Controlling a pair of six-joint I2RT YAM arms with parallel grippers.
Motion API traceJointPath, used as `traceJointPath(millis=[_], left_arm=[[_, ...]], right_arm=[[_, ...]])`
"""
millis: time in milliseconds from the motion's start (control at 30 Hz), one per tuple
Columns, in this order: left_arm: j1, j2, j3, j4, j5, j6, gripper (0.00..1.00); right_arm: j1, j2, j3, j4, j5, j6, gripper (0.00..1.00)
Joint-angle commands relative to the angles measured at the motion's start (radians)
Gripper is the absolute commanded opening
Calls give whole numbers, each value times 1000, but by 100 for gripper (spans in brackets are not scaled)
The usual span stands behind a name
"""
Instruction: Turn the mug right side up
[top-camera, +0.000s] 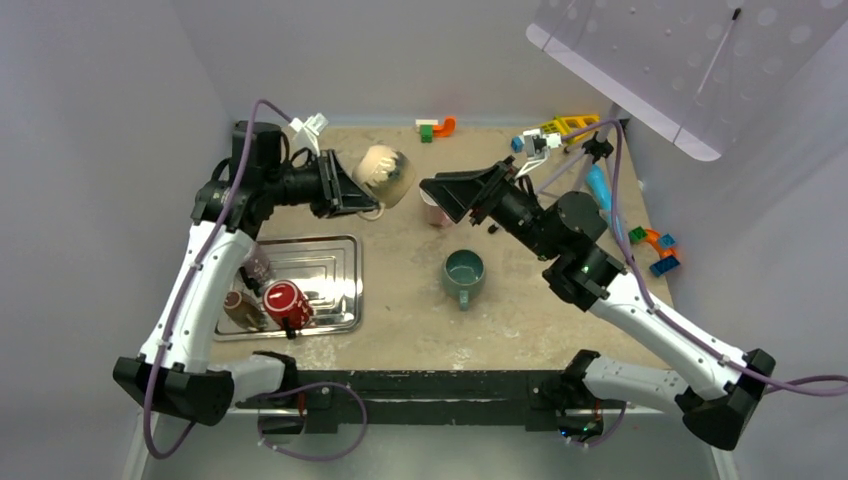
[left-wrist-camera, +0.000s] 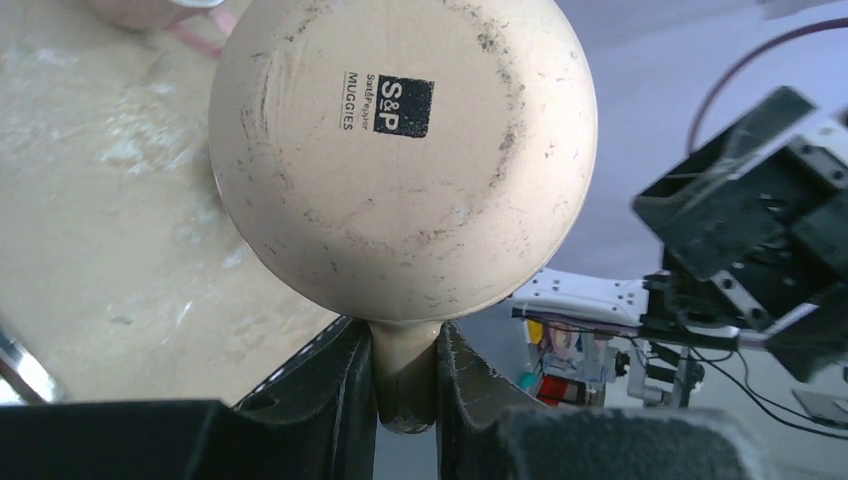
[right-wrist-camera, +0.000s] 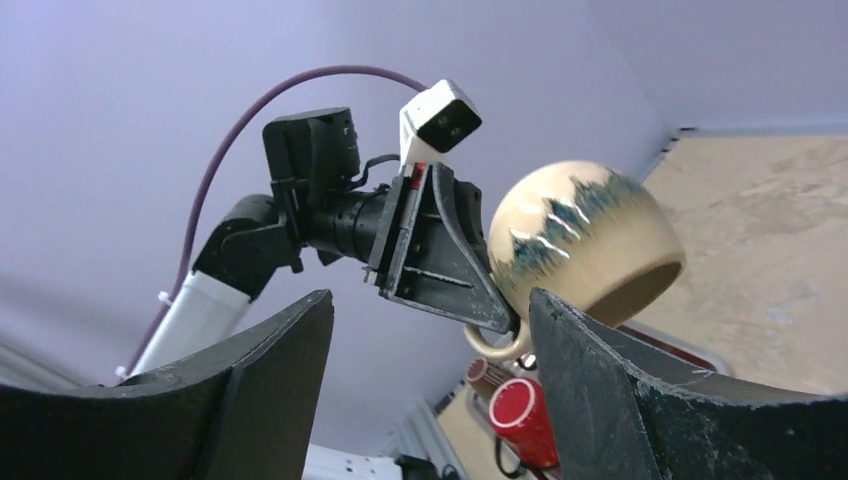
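I need to grab the cream mug's rim (top-camera: 406, 189) (right-wrist-camera: 645, 272) next with my right gripper, with a finger inside the mug's opening. The mug's base then stays free to set upright.
The cream mug (top-camera: 385, 175) with blue-green glaze hangs in the air above the back middle of the table. My left gripper (top-camera: 370, 203) is shut on its handle. In the left wrist view the mug's base (left-wrist-camera: 400, 150), with a printed logo, faces the camera, and the handle sits between the fingers of the left gripper (left-wrist-camera: 405, 345). In the right wrist view the mug (right-wrist-camera: 580, 235) is tilted with its mouth facing down and to the right. My right gripper (top-camera: 440, 190) is open and empty just right of the mug, pointing at it; it also shows in its own wrist view (right-wrist-camera: 430, 315).
A teal mug (top-camera: 464, 273) stands upright mid-table. A pink cup (top-camera: 433, 212) stands partly hidden behind the right gripper. A metal tray (top-camera: 335, 250) at the left holds a red mug (top-camera: 285, 303) and a brown cup (top-camera: 240, 308). Toy blocks lie along the back (top-camera: 435, 127) and the right edge (top-camera: 658, 250).
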Motion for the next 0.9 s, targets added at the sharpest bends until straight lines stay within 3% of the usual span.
traceJointPath(millis=[0, 333, 400, 467, 533, 633, 667, 700, 733, 800, 833, 867], left_arm=[[-2, -71, 78, 245, 145, -172, 0], [-36, -106, 27, 361, 182, -261, 0], [-50, -110, 11, 364, 183, -261, 0], [-55, -116, -24, 366, 185, -260, 0], [-57, -119, -61, 387, 192, -274, 0], [-59, -119, -73, 382, 196, -257, 0], [-59, -118, -68, 365, 195, -237, 0], [-59, -114, -54, 327, 185, -206, 0], [-58, -104, -25, 255, 159, -147, 22], [-56, -82, 37, 29, 50, 23, 88], [-54, -73, 60, -21, -14, 115, 99], [-53, -65, 80, -112, -83, 196, 100]], right_arm=[[-2, 9, -30, 156, -27, 154, 76], [-1, 139, 25, 250, -107, 208, 80], [-1, 172, 52, 302, -140, 206, 76], [-2, 211, 83, 349, -177, 204, 66], [-1, 237, 105, 386, -197, 203, 49], [-1, 254, 95, 441, -209, 209, 6], [-2, 251, 88, 439, -208, 209, 0], [-3, 243, 82, 418, -196, 203, 0], [-3, 226, 80, 367, -167, 182, 0], [-4, 188, 102, 194, -78, 95, 0], [-4, 173, 133, 92, -26, 30, 0], [-4, 165, 171, -34, 24, -48, 0]])
